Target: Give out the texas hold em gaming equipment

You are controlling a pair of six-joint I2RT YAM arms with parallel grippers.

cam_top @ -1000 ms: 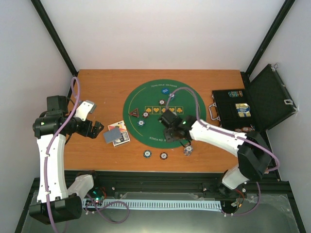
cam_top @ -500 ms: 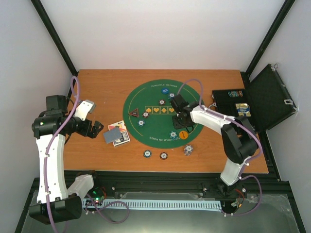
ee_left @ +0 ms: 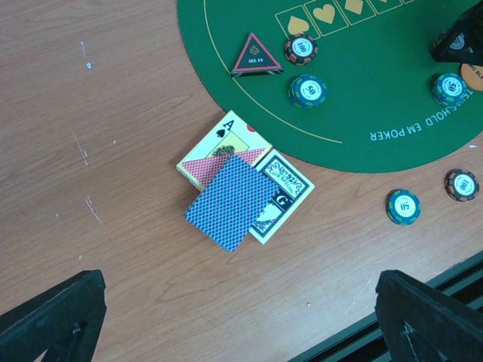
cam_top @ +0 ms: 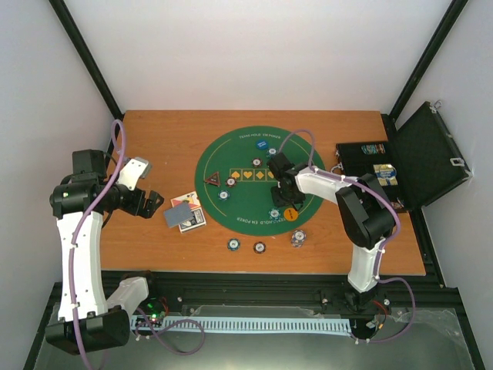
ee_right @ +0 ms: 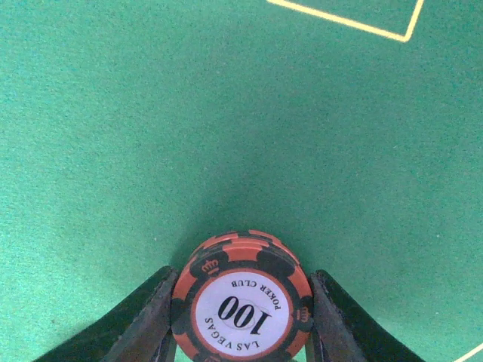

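Observation:
The chip stack is close above empty, level green felt and would land flat. My right gripper should open now.
My right gripper [ee_right: 241, 317] is shut on a small stack of red-black "100" poker chips [ee_right: 241, 302], low over the green felt mat [ee_right: 226, 113]; in the top view it [cam_top: 283, 185] is at the mat's middle right. My left gripper [ee_left: 241, 324] is open and empty above bare wood, just left of the grey-blue-backed playing card [ee_left: 231, 200], which lies on two card boxes [ee_left: 219, 147]. The red-black triangular marker [ee_left: 256, 56], a red-black chip [ee_left: 300, 49] and a teal chip [ee_left: 307, 91] sit on the mat's left part. An orange disc [cam_top: 290, 214] and a teal chip [cam_top: 274, 214] lie near the mat's front.
Three chips [cam_top: 259, 247] lie on the wood in front of the mat. Two blue discs [cam_top: 262, 143] lie at the mat's far side. The open black case [cam_top: 385, 173] stands at the right edge with more items inside. The table's front edge and black rail [ee_left: 453, 279] run close by.
The right gripper has moved from the mat's front toward its middle, uncovering the orange disc and a teal chip. The left arm has hardly moved.

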